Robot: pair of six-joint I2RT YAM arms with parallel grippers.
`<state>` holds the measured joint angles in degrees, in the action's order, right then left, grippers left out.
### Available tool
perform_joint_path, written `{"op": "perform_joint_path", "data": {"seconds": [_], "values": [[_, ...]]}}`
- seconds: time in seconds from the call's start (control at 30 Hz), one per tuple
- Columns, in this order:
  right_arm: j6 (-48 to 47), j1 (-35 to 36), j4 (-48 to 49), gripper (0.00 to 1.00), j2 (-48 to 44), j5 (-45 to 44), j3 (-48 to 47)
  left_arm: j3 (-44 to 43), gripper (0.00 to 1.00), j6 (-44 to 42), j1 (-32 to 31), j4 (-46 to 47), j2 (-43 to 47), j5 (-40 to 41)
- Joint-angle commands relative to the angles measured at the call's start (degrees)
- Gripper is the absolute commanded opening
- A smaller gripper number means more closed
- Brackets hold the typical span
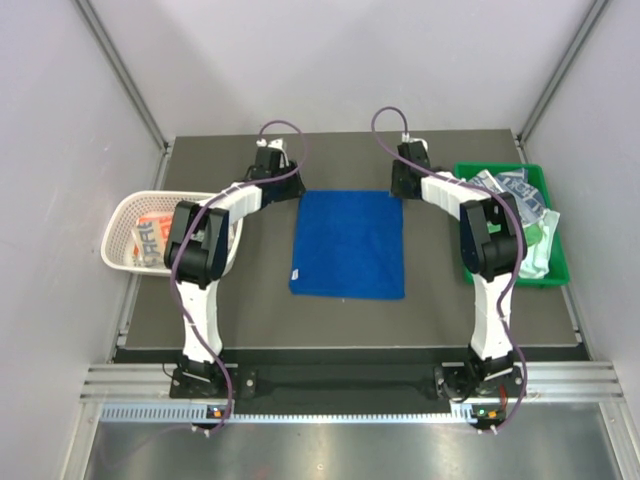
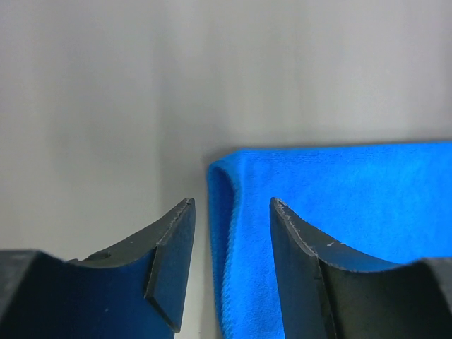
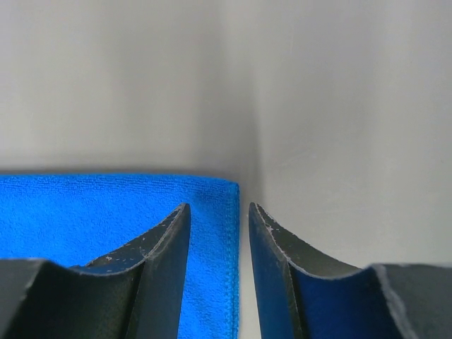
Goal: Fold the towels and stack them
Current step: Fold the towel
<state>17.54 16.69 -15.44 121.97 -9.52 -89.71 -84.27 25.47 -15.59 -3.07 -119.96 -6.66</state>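
Note:
The robot's right gripper should next pinch the towel's far corner at the hem, to fold the royal blue towel's far edge over the towel's near part.
A royal blue towel lies flat in the middle of the table. My left gripper is open at its far left corner. In the left wrist view the open gripper straddles the towel's slightly raised left edge. My right gripper is open at the far right corner. In the right wrist view the open gripper straddles the towel's right hem. Neither gripper holds anything. A white towel with orange print lies in the basket. Printed white towels and a pale mint one lie in the tray.
A white mesh basket stands at the table's left edge. A rigid green tray stands at the right edge. Grey walls close in the back and sides. Both arms reach over the table's sides toward the far end.

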Motion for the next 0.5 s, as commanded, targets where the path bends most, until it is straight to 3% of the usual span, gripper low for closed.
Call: {"op": "perform_joint_path", "data": {"seconds": [0.0, 0.33, 0.47], "values": [[-0.58, -0.52, 1.20, 0.39, 1.34, 0.38, -2.84, -4.66, 0.52, -3.32, -1.89, -1.31, -2.81, 1.01], [-1.37, -0.34, 0.24, 0.38, 2.48, 0.55, -3.54, -10.74, 0.43, -2.01, -3.83, -11.69, -9.41, 18.84], [-1.72, -0.08, -1.16, 0.37, 3.88, 0.12, -4.42, -11.09, 0.39, -2.36, -4.70, -12.75, -9.94, 22.38]]}}
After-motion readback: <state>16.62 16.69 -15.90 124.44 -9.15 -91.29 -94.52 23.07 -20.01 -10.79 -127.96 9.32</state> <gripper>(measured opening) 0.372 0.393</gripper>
